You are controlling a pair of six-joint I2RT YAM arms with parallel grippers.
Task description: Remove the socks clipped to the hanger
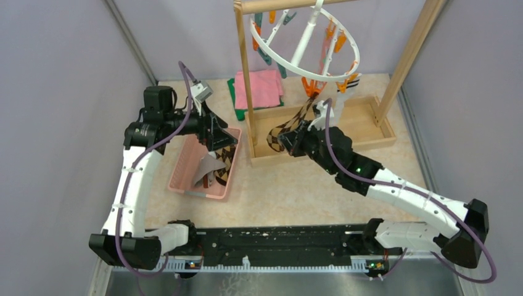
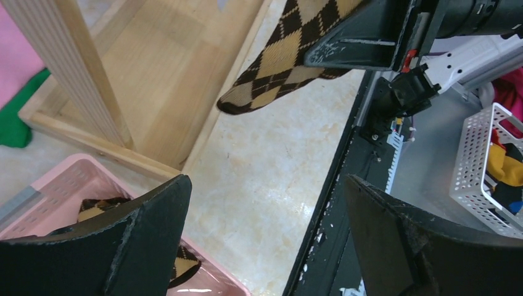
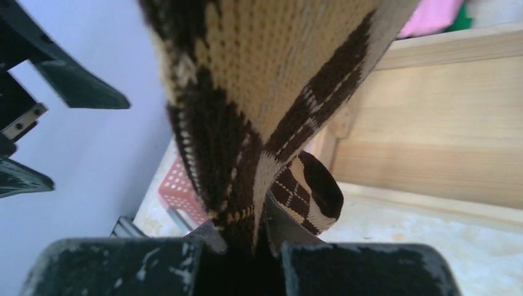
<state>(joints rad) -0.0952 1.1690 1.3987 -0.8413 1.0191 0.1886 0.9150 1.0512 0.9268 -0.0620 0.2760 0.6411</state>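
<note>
My left gripper is going to grab the argyle sock's loose end point(image 1: 275, 139) point(image 2: 251, 92) next, which leaves my right gripper free to open the orange clips for removal.
The white ring hanger point(image 1: 279, 60) hangs from the wooden rack's top bar, with teal clips on its left and orange clips point(image 1: 314, 86) on its right. A brown-and-tan argyle sock point(image 1: 300, 117) runs from the orange clips down to my right gripper point(image 1: 287, 139), which is shut on its lower part; in the right wrist view the sock point(image 3: 259, 80) is pinched between the jaws point(image 3: 256, 253). A white sock with a dark-striped cuff point(image 1: 343, 86) hangs at the ring's right. My left gripper point(image 1: 216, 139) is open and empty above the pink basket point(image 1: 185, 154), and in the left wrist view point(image 2: 265, 203) too.
The pink basket holds an argyle sock point(image 1: 227, 161) and a grey one point(image 1: 206, 169). The wooden rack's tray base point(image 1: 358, 123) and left post point(image 1: 245, 68) stand behind the right gripper. Folded pink and green cloths point(image 1: 262, 89) lie behind the post. A white basket point(image 2: 487, 172) shows in the left wrist view.
</note>
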